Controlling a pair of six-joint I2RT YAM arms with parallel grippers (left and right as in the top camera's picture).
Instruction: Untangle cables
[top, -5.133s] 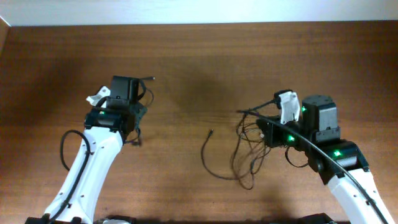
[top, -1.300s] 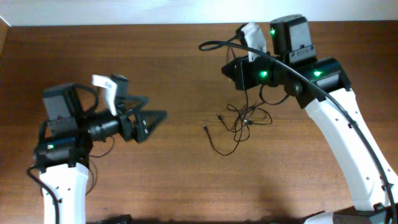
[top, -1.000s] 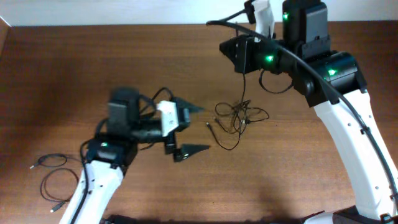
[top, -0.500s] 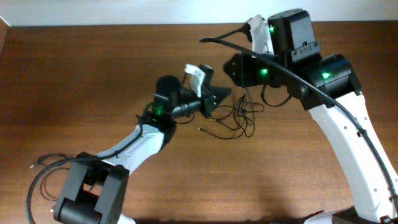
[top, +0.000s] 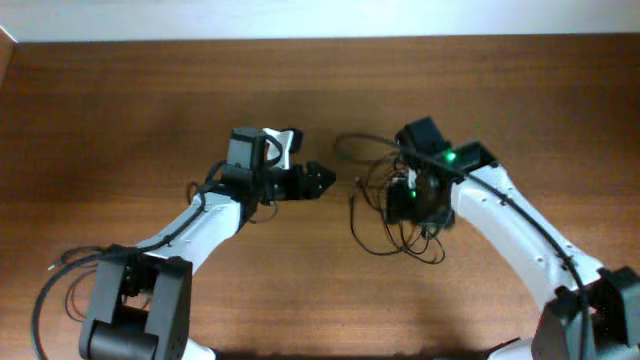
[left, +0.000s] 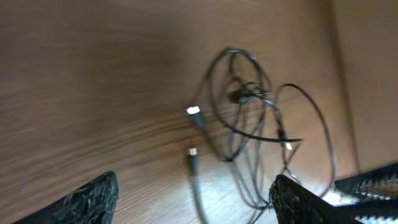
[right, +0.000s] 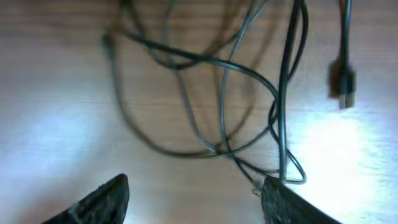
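The robot needs to pull out the length of one black cord and untangle it, so its left gripper will grab the cord near its plug end next.
The cables lie as a loose tangle of thin black cords on the wooden table, right of centre. My left gripper hangs open just left of the tangle, pointing at it. In the left wrist view the cables lie ahead of the gripper, and small plug ends show. My right gripper is low over the tangle's right part. The right wrist view has the gripper open, with cable loops just beyond it and one strand beside the right fingertip.
A black plug lies off to the right in the right wrist view. Another thin black cord lies at the table's lower left beside the left arm base. The right arm crosses the lower right.
The right arm came down onto the tangle and opened its jaws. The left gripper moved right toward the bundle, and its jaws opened.
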